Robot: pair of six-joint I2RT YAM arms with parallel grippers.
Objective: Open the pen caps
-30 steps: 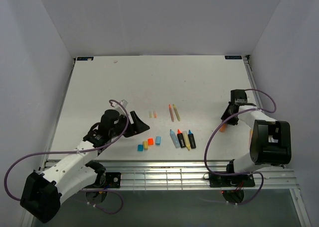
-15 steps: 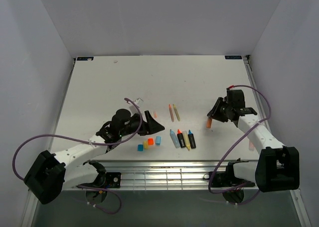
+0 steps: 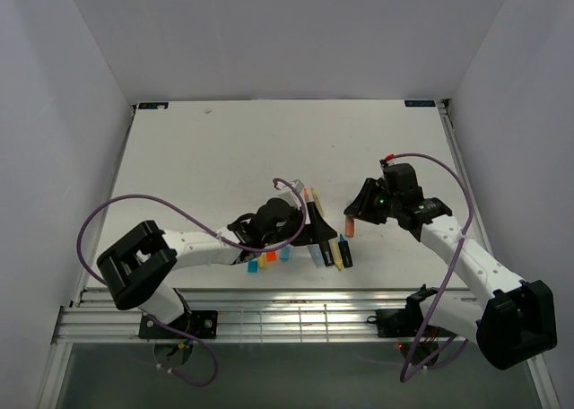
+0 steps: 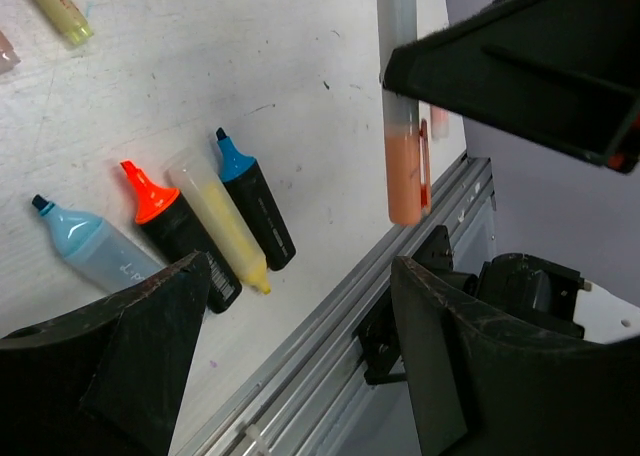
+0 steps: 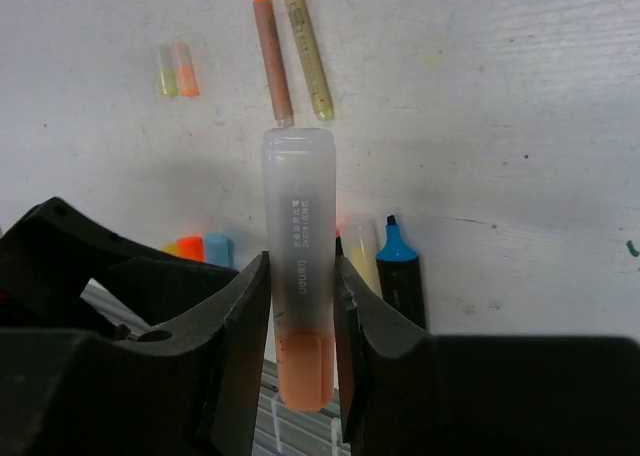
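Observation:
I will pull the cap open with my left gripper, so I will grab the frosted marker by its orange end with the cap. The marker's body is left for my right gripper.
My right gripper is shut on a frosted marker whose orange capped end points toward the table's front rail. In the top view the right gripper holds it above the table, right of the uncapped markers. My left gripper is open and empty, over those markers and just left of the held marker. Its fingers stand wide apart. Loose caps, blue, yellow, orange and teal, lie by the left wrist. Two tiny pale caps lie further back.
Two thin stick pens lie behind the markers. The uncapped markers, light blue, orange-tipped, yellow and blue-tipped, lie in a row near the table's front metal rail.
Both arms have swung toward the middle. The left gripper moved right, past the loose caps to the markers. The right gripper carried the frosted marker leftward toward it.

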